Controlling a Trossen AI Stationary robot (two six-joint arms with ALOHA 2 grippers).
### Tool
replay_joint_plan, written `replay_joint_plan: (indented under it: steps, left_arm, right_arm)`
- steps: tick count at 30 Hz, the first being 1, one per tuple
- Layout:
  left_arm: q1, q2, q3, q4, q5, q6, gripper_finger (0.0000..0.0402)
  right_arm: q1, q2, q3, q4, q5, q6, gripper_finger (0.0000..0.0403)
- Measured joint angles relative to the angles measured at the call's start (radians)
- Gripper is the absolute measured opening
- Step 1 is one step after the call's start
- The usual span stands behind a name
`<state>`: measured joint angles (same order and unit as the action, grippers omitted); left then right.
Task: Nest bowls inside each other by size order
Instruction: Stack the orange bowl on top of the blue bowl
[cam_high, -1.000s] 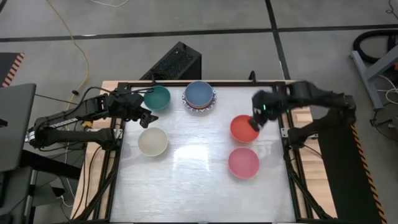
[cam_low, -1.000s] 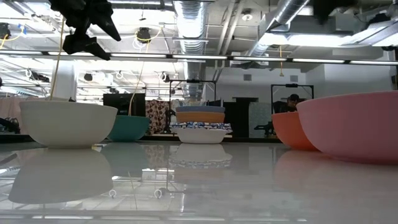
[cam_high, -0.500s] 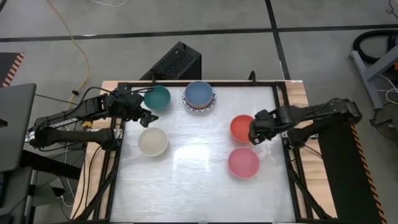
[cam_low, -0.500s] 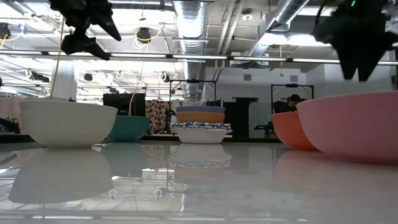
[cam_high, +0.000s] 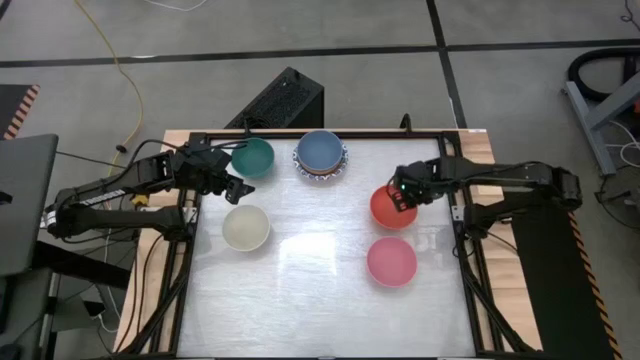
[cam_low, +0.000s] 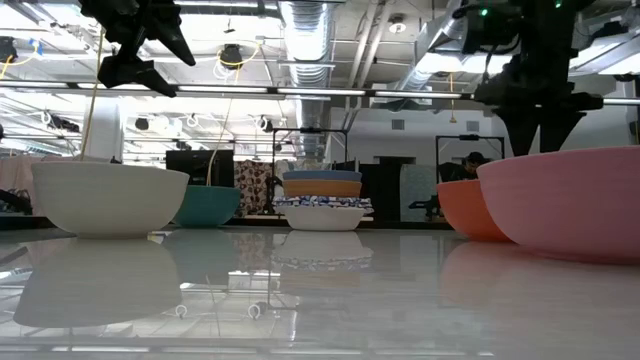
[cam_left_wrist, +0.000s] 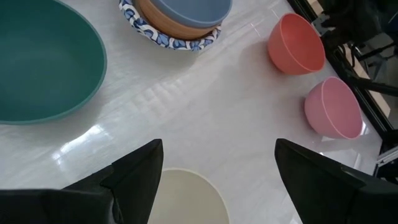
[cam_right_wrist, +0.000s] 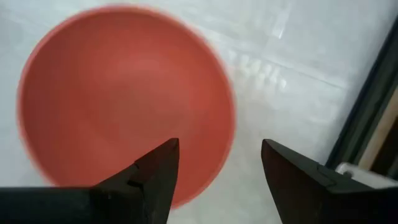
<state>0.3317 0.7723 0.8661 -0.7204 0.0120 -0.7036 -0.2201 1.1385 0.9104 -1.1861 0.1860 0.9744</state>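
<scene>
My right gripper grips the red bowl by its rim (cam_right_wrist: 219, 167) next, to nest the red bowl inside the blue bowl.
A red bowl (cam_high: 388, 209) stands on the white table at the right, with a pink bowl (cam_high: 391, 261) nearer the near edge. My right gripper (cam_high: 399, 191) is open just above the red bowl's far-right rim (cam_right_wrist: 229, 118). One finger is over the inside and one over the outside, and I see no touch. My left gripper (cam_high: 234, 182) is open and empty, up in the air between a teal bowl (cam_high: 253, 157) and a cream bowl (cam_high: 245, 227). A blue bowl sits in an orange one inside blue-patterned white bowls, a stack (cam_high: 320, 155) at the far middle.
The table's black frame rail (cam_high: 455, 215) runs close to the right of the red bowl. The white table top (cam_high: 310, 260) is bare in the middle and toward the near edge. A black box (cam_high: 283, 100) stands beyond the far edge.
My right gripper has come down from high above the table to just over the red bowl. It swung toward the near edge and then back toward the far edge. The bowls have stayed in place.
</scene>
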Motion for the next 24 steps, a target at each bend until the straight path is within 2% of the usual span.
replay_joint_plan:
  steps: [7,17,24]
  left_arm:
    - [0.0,0.0,0.0,-0.001,0.0,-0.003,0.0297]
    - [0.0,0.0,0.0,-0.006,-0.024,-0.019,0.0297]
    - [0.0,0.0,0.0,-0.006,-0.026,-0.027,0.0297]
  right_arm:
    - [-0.084,0.028,0.0,0.074,-0.001,-0.137,0.0249]
    - [-0.101,0.138,0.0,0.07,-0.027,-0.282,0.0249]
    - [-0.156,0.155,-0.02,0.088,-0.027,-0.363,0.0248]
